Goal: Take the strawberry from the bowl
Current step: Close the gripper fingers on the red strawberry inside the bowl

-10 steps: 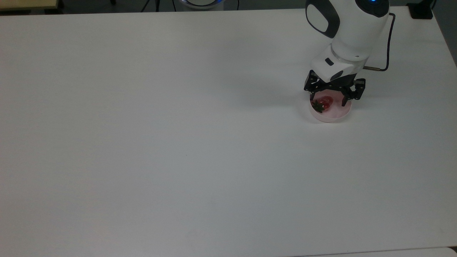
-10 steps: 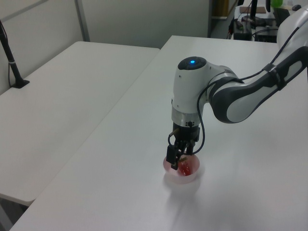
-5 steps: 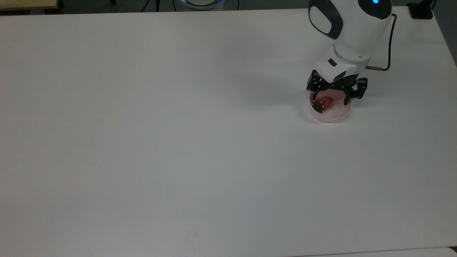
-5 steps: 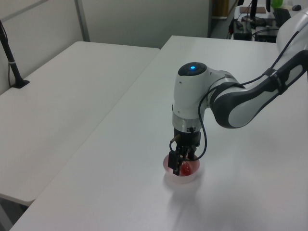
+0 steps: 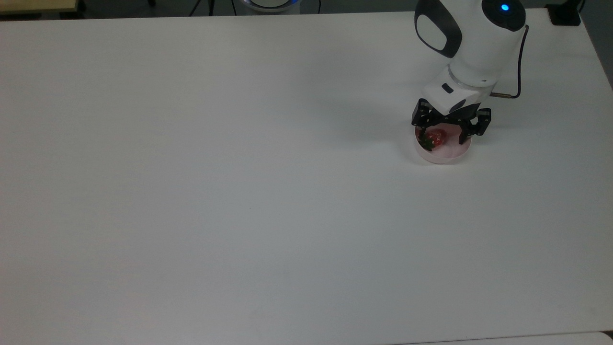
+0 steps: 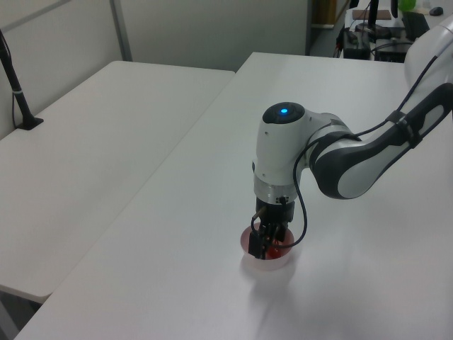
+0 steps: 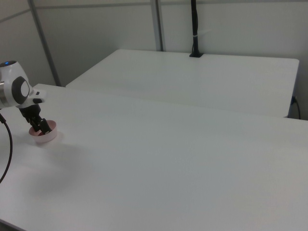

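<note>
My gripper will next pick the strawberry out of the pale pink bowl [image 6: 265, 267], so it will grab the strawberry by its red body [image 6: 276, 251].
A small pale pink bowl [image 5: 450, 154] [image 6: 265, 267] [image 7: 45, 139] sits on the white table, at the top view's right. Inside it lies a red strawberry [image 5: 436, 137] with a dark green cap turned toward the top view's left. My gripper [image 5: 443, 136] [image 6: 265, 244] [image 7: 39, 126] is lowered into the bowl, open, one black finger on each side of the strawberry. In the left view the fingers cover most of the fruit and just a bit of red shows at the bowl's edge.
The white table [image 5: 239, 191] stretches wide to the top view's left of the bowl. A second white table [image 6: 85, 134] stands alongside in the left view. A black post [image 7: 195, 29] rises from the far table in the right view.
My gripper has come down lower into the bowl, so its fingers now straddle the strawberry. The bowl and strawberry have stayed in place.
</note>
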Robot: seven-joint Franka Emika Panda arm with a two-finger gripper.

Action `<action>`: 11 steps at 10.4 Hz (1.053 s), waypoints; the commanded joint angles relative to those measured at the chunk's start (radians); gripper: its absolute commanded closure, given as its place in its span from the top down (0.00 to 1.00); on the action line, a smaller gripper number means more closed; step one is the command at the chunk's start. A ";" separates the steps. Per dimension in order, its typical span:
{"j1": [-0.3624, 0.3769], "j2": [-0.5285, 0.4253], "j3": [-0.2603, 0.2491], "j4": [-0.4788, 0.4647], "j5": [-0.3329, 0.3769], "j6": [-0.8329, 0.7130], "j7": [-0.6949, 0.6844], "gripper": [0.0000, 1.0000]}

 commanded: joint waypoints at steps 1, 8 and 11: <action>0.019 0.006 -0.009 -0.018 -0.027 0.033 0.018 0.72; 0.000 -0.027 -0.009 -0.006 -0.022 0.031 0.017 0.47; -0.007 -0.036 -0.009 -0.004 -0.025 0.031 0.015 0.45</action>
